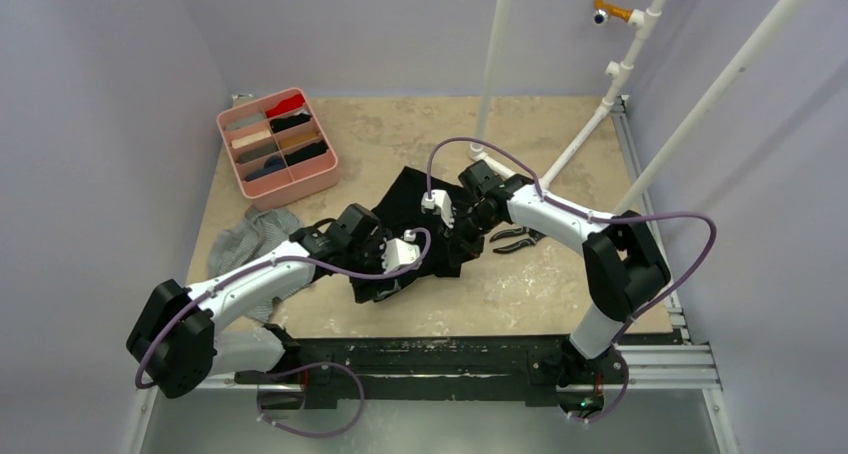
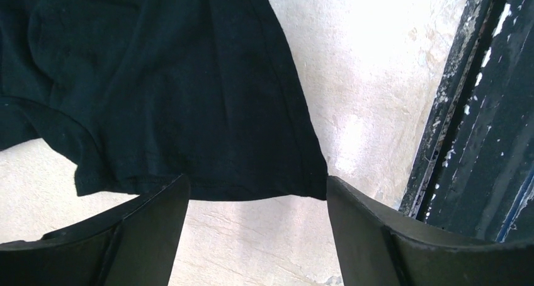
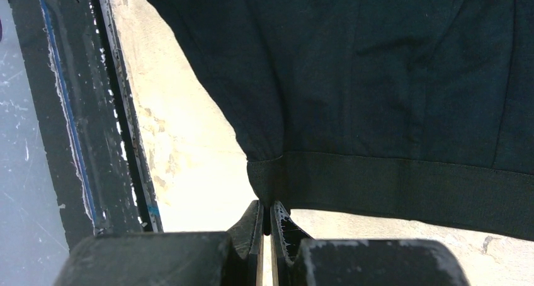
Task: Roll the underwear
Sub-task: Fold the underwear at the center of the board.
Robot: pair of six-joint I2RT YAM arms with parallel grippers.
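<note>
My left gripper grips the black underwear's near hem corner (image 1: 363, 299) (image 2: 312, 188) next, opposite the held waistband corner, to fold the near side of the underwear over for rolling.
The black underwear (image 1: 405, 196) lies spread on the beige tabletop in the middle. My right gripper (image 1: 455, 257) is shut on a corner of its waistband; in the right wrist view the two fingers (image 3: 264, 213) pinch the waistband edge of the black cloth (image 3: 378, 78). My left gripper (image 1: 385, 284) is open at the garment's near edge; in the left wrist view its fingers (image 2: 258, 201) stand wide apart with the hem of the black cloth (image 2: 164, 97) between the tips. The grey striped underwear (image 1: 250, 239) lies crumpled at the left, partly under my left arm.
A pink divided tray (image 1: 322, 179) with rolled garments stands at the back left. Black-handled pliers (image 1: 515, 239) lie just right of my right gripper. White pipes (image 1: 590, 124) rise at the back right. The black metal rail (image 2: 466, 128) runs along the table's near edge.
</note>
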